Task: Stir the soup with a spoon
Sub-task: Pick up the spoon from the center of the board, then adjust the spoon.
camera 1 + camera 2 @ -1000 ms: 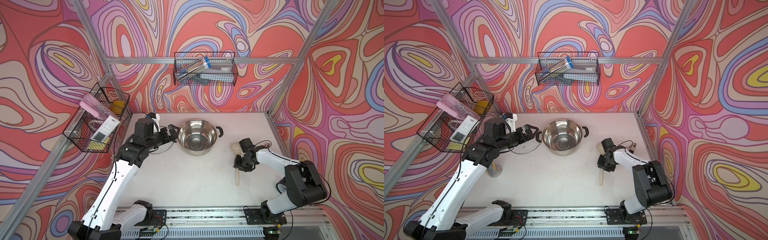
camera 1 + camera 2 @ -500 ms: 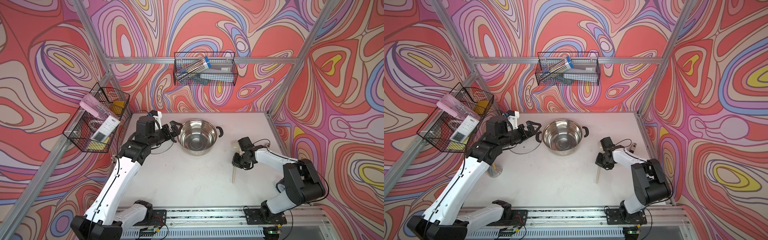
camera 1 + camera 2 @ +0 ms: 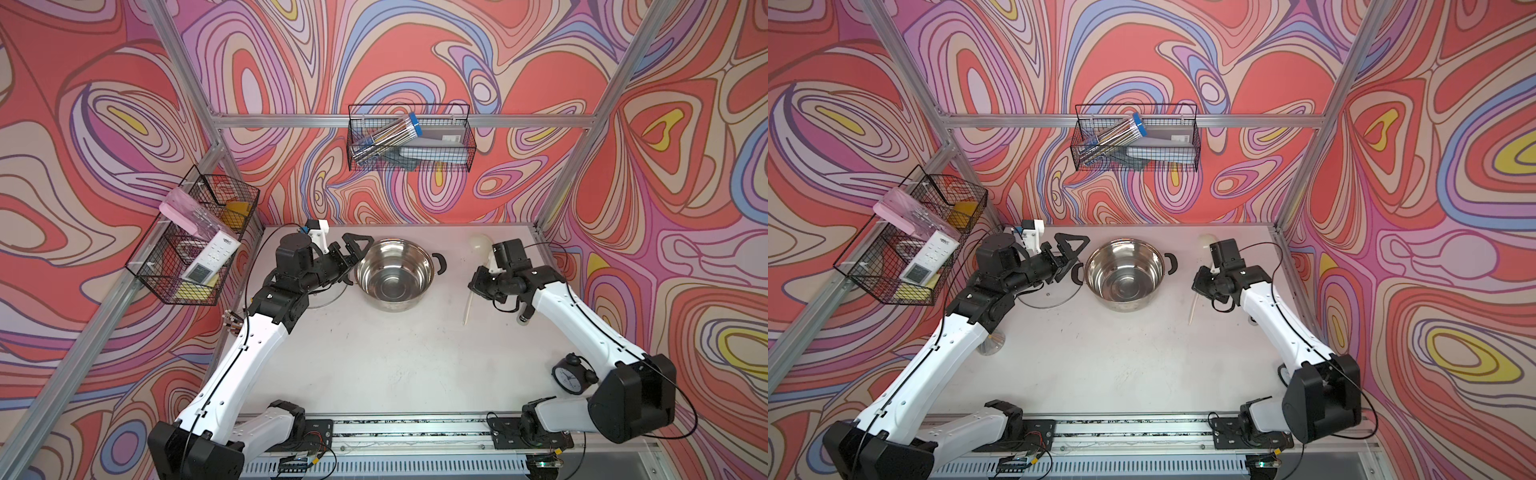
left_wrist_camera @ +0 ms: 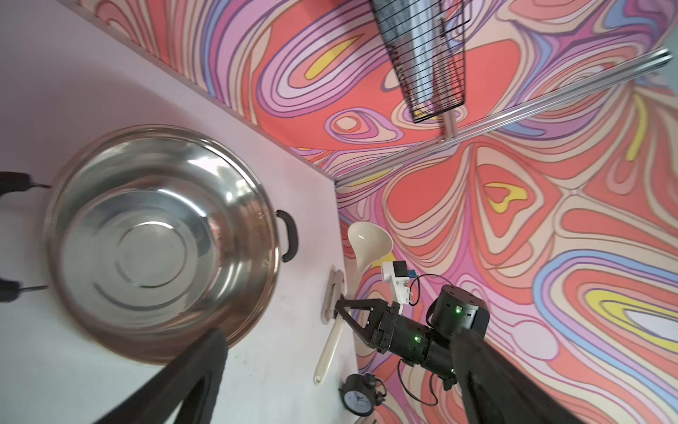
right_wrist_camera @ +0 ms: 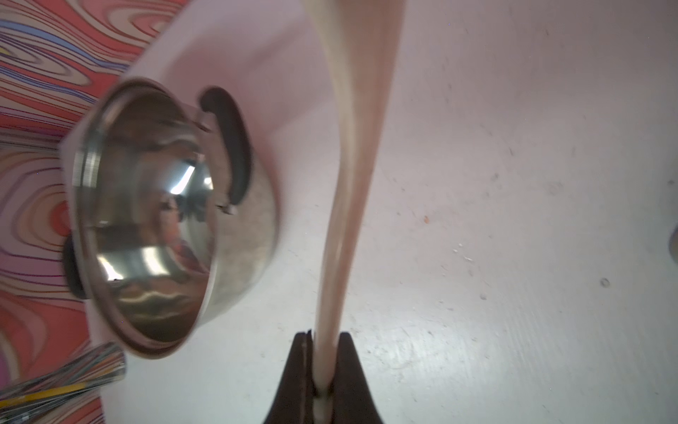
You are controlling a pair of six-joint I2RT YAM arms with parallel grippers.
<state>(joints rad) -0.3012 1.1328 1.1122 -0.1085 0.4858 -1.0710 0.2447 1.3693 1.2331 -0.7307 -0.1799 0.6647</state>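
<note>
I will next take hold of the spoon with my left gripper by its free handle end, away from the bowl. The bowl then stays free for reaching in to stir.
The spoon is a cream ladle. My right gripper is shut on the middle of its handle, right of the pot. The ladle hangs tilted, bowl up toward the back wall, handle end low over the table. In the right wrist view the handle runs out from between the shut fingers. The steel pot shows only bare shiny metal inside; soup is out of view. My left gripper stands open and empty by the pot's left handle. The left wrist view shows the pot and spoon.
A glass lid lies on the table left of the pot, under my left wrist. A cup of pens stands by the left arm. A black alarm clock sits front right. Wire baskets hang on the left wall and back wall.
My right gripper has shut on the spoon's handle and raised it from lying flat, bowl end now up. My left gripper has moved a little back and right.
</note>
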